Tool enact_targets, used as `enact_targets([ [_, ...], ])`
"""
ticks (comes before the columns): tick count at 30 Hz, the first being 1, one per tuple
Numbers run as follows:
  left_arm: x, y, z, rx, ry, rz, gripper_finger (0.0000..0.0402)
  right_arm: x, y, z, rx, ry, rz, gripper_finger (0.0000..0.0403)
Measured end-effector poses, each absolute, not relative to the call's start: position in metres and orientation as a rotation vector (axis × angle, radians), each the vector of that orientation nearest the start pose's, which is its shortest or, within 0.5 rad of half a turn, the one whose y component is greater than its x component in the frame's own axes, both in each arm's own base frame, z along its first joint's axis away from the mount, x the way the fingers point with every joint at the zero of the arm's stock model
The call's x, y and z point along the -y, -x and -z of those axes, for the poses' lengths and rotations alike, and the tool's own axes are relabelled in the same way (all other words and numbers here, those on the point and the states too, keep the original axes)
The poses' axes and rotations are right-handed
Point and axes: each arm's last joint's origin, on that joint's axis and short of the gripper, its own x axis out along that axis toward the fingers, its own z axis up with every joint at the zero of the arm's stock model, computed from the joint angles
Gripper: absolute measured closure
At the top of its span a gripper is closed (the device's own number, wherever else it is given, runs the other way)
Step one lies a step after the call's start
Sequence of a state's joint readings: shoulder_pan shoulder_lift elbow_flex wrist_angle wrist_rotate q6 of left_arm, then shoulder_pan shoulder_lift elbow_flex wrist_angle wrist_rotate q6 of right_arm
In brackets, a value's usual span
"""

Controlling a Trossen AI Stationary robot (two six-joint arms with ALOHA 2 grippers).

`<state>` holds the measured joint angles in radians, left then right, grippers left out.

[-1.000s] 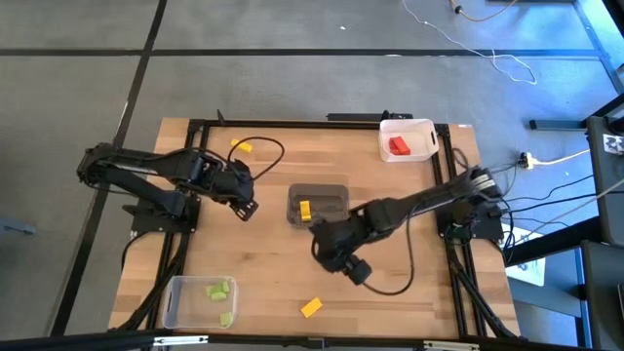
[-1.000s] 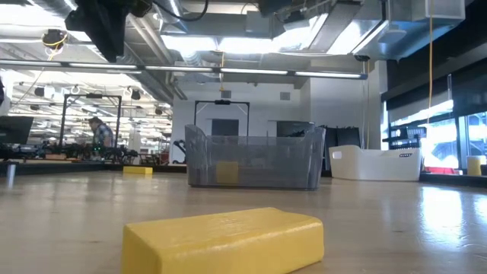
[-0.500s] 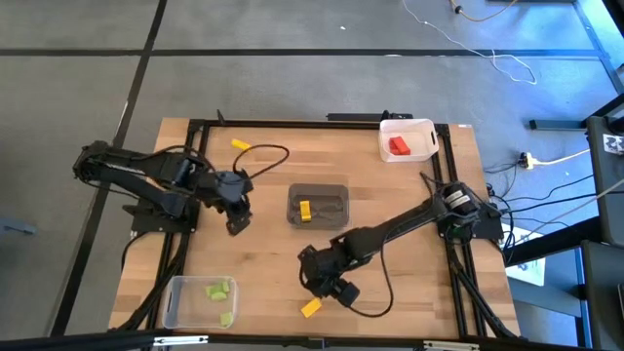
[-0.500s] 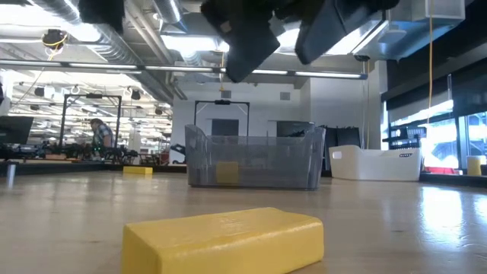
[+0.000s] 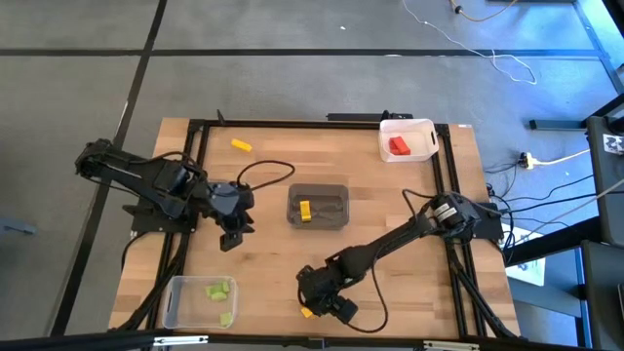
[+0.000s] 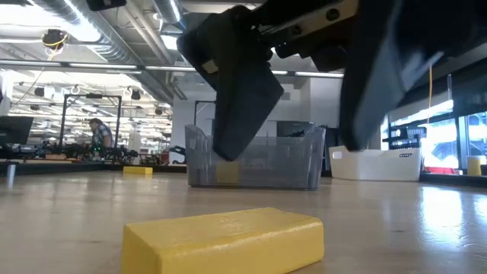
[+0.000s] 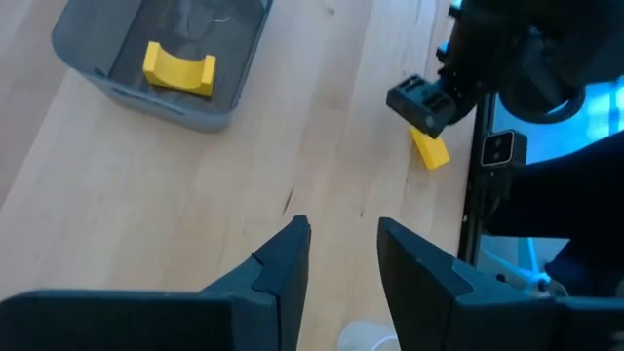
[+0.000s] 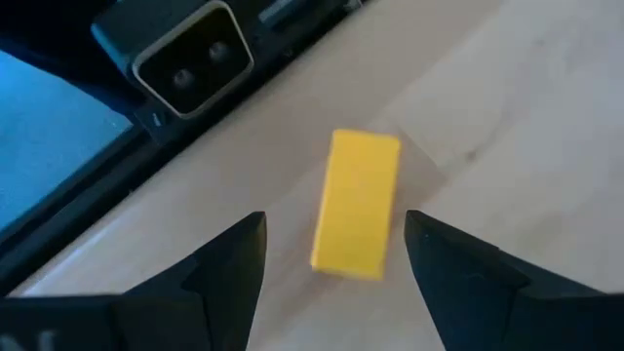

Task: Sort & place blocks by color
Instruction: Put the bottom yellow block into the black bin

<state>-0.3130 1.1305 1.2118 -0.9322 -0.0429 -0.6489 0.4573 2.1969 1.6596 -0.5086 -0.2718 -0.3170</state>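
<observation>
The right gripper's fingers are above the yellow block [image 5: 306,312] and would miss it if they closed now. The right gripper needs to go down before it closes on the block.
A yellow block [image 5: 307,313] lies flat on the table near its front edge, long in the right wrist view [image 8: 356,203] and large in the low view [image 6: 224,240]. My right gripper [image 8: 336,268] hangs open just above it, one finger on either side, touching nothing [image 6: 304,114]. My left gripper [image 7: 343,255] is open with nothing between its fingers, over bare wood left of the grey bin [image 5: 232,236]. Another yellow block [image 5: 305,210] lies in the grey bin [image 5: 336,191]. A third yellow block [image 5: 241,145] lies at the far left.
A white bin [image 5: 421,127] at the far right holds a red block [image 5: 399,146]. A clear bin [image 5: 175,304] at the near left holds light green blocks [image 5: 218,289]. A black cable [image 5: 268,168] loops over the table by the left arm. Bare wood lies between the bins.
My right gripper has gone toward the table's near edge and down, and now hangs over the yellow block at the front; it stays open. My left gripper has gone a little toward the near edge and has turned about. No block has moved.
</observation>
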Motion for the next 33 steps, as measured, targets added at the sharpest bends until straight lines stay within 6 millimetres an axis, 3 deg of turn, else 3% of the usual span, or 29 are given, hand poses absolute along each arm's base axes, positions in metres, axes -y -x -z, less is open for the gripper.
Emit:
enact_targets([
  [20, 0.069, -0.2, -0.35, -0.88, 0.447, -0.003, 0.0287, -0.219, -0.424, -0.117, -0.947, 0.408, -0.797, 0.0161],
  [23, 0.068, -0.2, -0.35, -0.88, 0.445, -0.002, 0.0287, -0.219, -0.426, -0.117, -0.937, 0.417, -0.78, 0.0186],
  [29, 0.068, -0.2, -0.35, -0.88, 0.449, -0.004, 0.0287, -0.22, -0.429, -0.118, -0.889, 0.407, -0.765, 0.0278],
  [33, 0.069, -0.201, -0.35, -0.875, 0.452, -0.003, 0.0287, -0.218, -0.431, -0.118, -0.902, 0.361, -0.738, 0.0277],
])
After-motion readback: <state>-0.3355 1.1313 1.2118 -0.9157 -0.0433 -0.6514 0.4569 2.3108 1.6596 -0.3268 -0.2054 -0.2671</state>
